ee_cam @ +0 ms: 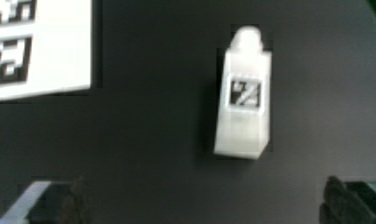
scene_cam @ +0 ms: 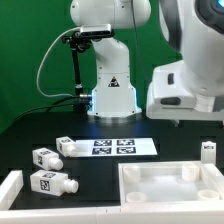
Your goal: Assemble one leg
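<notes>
The leg's narrow end needs to stay free to go into the white square panel, so my gripper should take hold of the leg's plain wide end (scene_cam: 208, 156) (ee_cam: 242, 143).
In the wrist view a leg (ee_cam: 247, 95), a stubby white peg with a black-and-white tag, lies on the dark table. My gripper (ee_cam: 203, 205) hangs above it, open and empty. Its dark fingertips (ee_cam: 52, 200) show far apart at the picture's edge, clear of the leg. In the exterior view three legs lie at the exterior view's left: one (scene_cam: 66, 145) by the marker board, one (scene_cam: 45, 157) beside it, one (scene_cam: 52, 184) nearer the front. Another leg (scene_cam: 207, 151) is at the right. The arm's white end (scene_cam: 190, 88) looms at the upper right, and its fingers do not show clearly there.
The marker board (scene_cam: 115, 147) lies mid-table and also shows in the wrist view (ee_cam: 34, 50). The large white square panel with raised rims (scene_cam: 135, 172) lies at the front right. A white rim (scene_cam: 10, 188) is at the front left. The robot base (scene_cam: 112, 95) stands behind.
</notes>
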Controlling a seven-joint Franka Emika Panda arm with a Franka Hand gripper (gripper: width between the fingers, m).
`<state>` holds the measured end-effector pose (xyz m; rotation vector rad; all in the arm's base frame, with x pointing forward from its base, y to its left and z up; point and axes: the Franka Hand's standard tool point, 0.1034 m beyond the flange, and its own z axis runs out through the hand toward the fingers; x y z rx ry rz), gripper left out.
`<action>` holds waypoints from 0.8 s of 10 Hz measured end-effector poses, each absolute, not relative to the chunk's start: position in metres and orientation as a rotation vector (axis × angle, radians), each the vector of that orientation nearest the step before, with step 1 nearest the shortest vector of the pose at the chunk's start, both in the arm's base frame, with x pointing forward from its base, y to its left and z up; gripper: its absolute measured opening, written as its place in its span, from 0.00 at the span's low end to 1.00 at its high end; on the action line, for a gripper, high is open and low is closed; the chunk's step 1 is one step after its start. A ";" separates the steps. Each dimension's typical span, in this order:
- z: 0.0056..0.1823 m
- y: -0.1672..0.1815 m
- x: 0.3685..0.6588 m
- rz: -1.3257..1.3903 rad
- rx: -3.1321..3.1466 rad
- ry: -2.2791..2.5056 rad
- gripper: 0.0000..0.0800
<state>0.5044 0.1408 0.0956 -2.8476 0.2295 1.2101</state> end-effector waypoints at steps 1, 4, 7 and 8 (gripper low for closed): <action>0.094 0.141 0.508 1.186 -2.850 0.236 0.81; 0.071 0.172 0.493 1.189 -2.834 0.345 0.81; 0.051 0.178 0.490 1.182 -2.809 0.372 0.81; 0.051 0.177 0.490 1.182 -2.808 0.373 0.81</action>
